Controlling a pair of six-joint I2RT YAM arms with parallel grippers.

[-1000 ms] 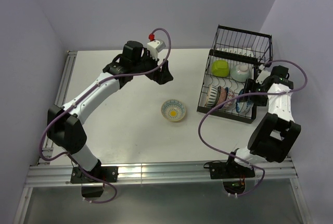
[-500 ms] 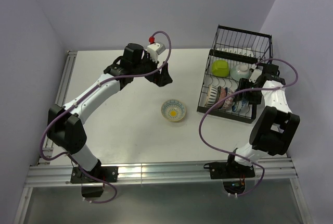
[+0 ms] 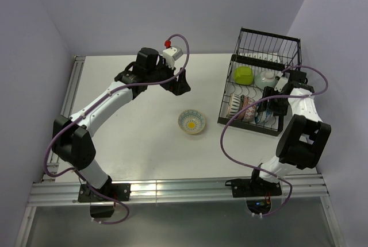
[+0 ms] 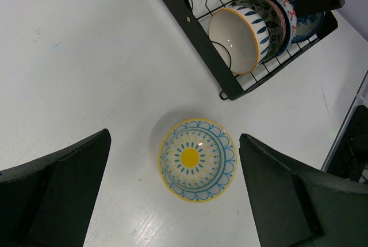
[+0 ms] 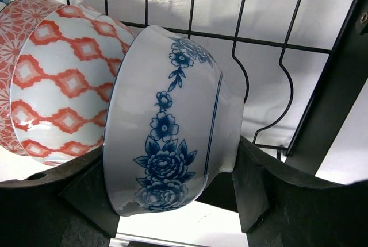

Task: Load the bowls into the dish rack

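Note:
My right gripper is ready to open, because the blue-and-white floral bowl is on edge in the rack and would stay there, leaning against the red-diamond bowl.
A yellow-and-blue patterned bowl [image 3: 191, 122] [image 4: 197, 159] sits upright on the white table. My left gripper [image 3: 183, 83] [image 4: 174, 138] hangs open well above it, with nothing between its fingers. The black wire dish rack [image 3: 225, 102] [image 4: 190, 14] stands at the right. A green bowl [image 3: 243, 75] and a white bowl [image 3: 266, 78] sit in its back part. Patterned bowls stand on edge in the front slots [image 3: 237, 105]. My right gripper [image 3: 270, 108] [image 5: 172, 184] is shut on a blue-and-white floral bowl [image 5: 164, 126]. It holds that bowl on edge in the rack beside a red-diamond bowl [image 5: 57, 86].
A tall wire basket section [image 3: 270, 43] rises at the rack's far end. Purple walls stand close on the left, back and right. A metal rail [image 3: 172, 189] runs along the near edge by the arm bases.
The right arm has swung in toward the rack, carrying the blue-and-white bowl down among the front slots. The left wrist shifted slightly and then held still.

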